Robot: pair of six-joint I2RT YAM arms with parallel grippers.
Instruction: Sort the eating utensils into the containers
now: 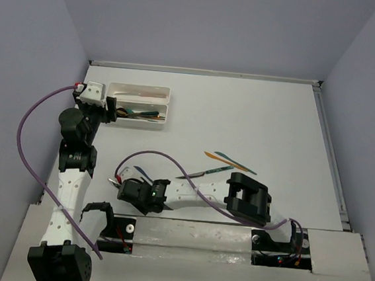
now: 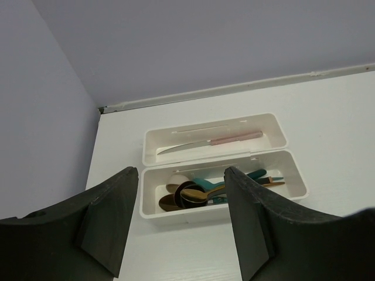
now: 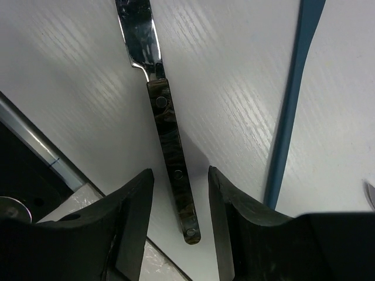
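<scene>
The silver-bladed knife (image 3: 170, 146) would stay on the tabletop if I lifted my right gripper now. The gripper's fingers are wide of the dark handle (image 3: 179, 177) and would come up empty.
Two white containers lie side by side at the back left. The far container (image 1: 168, 93) (image 2: 275, 126) holds a knife with a pink handle (image 2: 234, 139). The near container (image 1: 142, 123) (image 2: 296, 178) holds several spoons (image 2: 196, 194). My left gripper (image 1: 113, 114) (image 2: 181, 225) hangs open and empty just before the near container's left end. My right gripper (image 1: 122, 186) (image 3: 180, 175) is low over the table near the front edge, open, its fingers either side of the dark handle of a silver-bladed knife (image 3: 170, 146) without touching it. A dark blue utensil (image 3: 290, 117) (image 1: 141, 171) lies beside it.
More utensils lie loose mid-table: an orange one (image 1: 218, 158), a teal one (image 1: 237, 162) and a greenish one (image 1: 216, 170). The table's metal front edge (image 3: 35, 140) runs close behind the right gripper. A purple cable (image 1: 172, 159) loops over the right arm.
</scene>
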